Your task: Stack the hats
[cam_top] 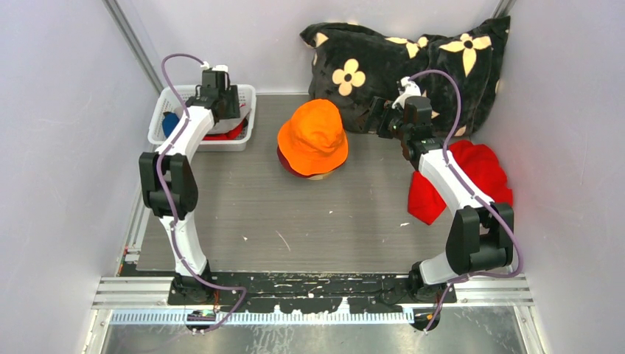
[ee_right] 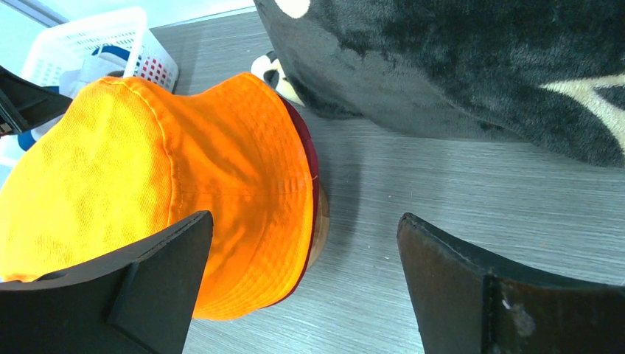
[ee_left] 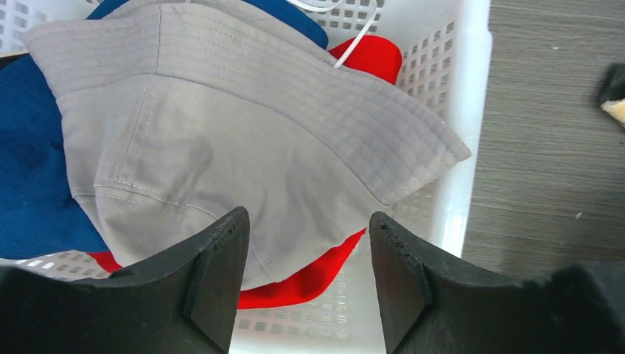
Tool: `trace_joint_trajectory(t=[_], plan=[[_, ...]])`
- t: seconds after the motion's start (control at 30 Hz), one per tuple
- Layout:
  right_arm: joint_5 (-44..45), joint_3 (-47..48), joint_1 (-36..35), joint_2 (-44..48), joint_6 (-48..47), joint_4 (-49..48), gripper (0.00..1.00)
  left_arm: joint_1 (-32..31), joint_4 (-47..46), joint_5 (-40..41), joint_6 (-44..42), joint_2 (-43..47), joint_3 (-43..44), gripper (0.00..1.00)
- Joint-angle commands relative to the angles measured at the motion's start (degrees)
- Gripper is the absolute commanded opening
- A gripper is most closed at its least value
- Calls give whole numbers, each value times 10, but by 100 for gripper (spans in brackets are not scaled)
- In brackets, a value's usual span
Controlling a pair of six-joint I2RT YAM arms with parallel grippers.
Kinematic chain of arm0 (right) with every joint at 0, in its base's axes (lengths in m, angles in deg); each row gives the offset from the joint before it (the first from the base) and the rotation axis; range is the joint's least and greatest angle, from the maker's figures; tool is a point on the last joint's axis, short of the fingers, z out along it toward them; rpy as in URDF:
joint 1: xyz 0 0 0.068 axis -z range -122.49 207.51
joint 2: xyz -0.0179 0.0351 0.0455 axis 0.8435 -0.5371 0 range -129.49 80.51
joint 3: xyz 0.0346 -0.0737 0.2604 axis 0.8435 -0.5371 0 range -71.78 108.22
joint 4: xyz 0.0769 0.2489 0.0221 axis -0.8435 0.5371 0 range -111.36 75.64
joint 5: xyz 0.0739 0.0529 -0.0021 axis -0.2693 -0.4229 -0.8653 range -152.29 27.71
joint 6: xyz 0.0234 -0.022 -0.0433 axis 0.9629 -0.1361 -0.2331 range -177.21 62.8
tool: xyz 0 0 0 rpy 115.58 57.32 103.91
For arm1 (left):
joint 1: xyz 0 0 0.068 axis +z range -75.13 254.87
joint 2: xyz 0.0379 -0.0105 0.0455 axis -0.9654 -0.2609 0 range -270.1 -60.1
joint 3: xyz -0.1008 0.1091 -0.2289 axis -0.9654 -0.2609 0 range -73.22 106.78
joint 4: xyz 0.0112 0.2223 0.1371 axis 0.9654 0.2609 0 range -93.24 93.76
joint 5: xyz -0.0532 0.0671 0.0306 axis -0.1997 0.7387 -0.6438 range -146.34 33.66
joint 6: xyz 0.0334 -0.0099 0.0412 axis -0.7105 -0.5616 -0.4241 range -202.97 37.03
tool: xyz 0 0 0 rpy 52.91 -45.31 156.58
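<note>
Next, the left gripper grabs the grey hat's near side where its top meets its rim. The hat's far rim stays free for my right gripper in stacking.
An orange hat (cam_top: 314, 135) sits on top of a maroon hat (cam_top: 286, 164) in the middle of the table, over a wooden stand; both show in the right wrist view, orange hat (ee_right: 169, 177), maroon rim (ee_right: 312, 169). A pale grey hat (ee_left: 236, 133) lies on top in the white basket (ee_left: 464, 110), over a blue hat (ee_left: 29, 184) and a red hat (ee_left: 309, 280). The black hat is not seen. My left gripper (ee_left: 309, 251) is open just above the grey hat. My right gripper (ee_right: 306, 251) is open, beside the orange hat, empty.
The white basket (cam_top: 163, 110) stands at the back left. A black pillow with cream flowers (cam_top: 413, 66) leans on the back wall, close behind my right gripper (cam_top: 383, 118). A bright red cloth bundle (cam_top: 479, 177) lies at the right under the right arm.
</note>
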Motion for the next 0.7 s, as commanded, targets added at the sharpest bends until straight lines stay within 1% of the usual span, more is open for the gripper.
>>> trace_joint_trajectory(t=[0.0,0.3,0.4,0.43,0.47,0.5,0.53,0.57,0.67], plan=[[-4,21,1,31,-9,-11,100,12,-34,0,-24,-4,-12,61],[-6,20,1,37,-7,-5,100,21,-38,-26,-32,-18,-43,61],[-8,19,0,39,-6,-4,100,22,-36,-25,-33,-32,-38,56],[-8,19,0,40,-6,-3,100,23,-36,-25,-33,-36,-37,48],[-8,19,1,41,-6,-3,100,23,-39,-25,-33,-38,-36,35],[-8,20,1,42,-6,-3,100,24,-42,-25,-33,-38,-34,17],[-7,19,1,43,-6,-2,100,24,-45,-24,-34,-36,-31,3],[-7,19,1,45,-6,-2,100,24,-46,-24,-34,-31,-26,0],[-8,19,0,51,-6,-1,100,22,-42,-32,-35,1,-11,0]])
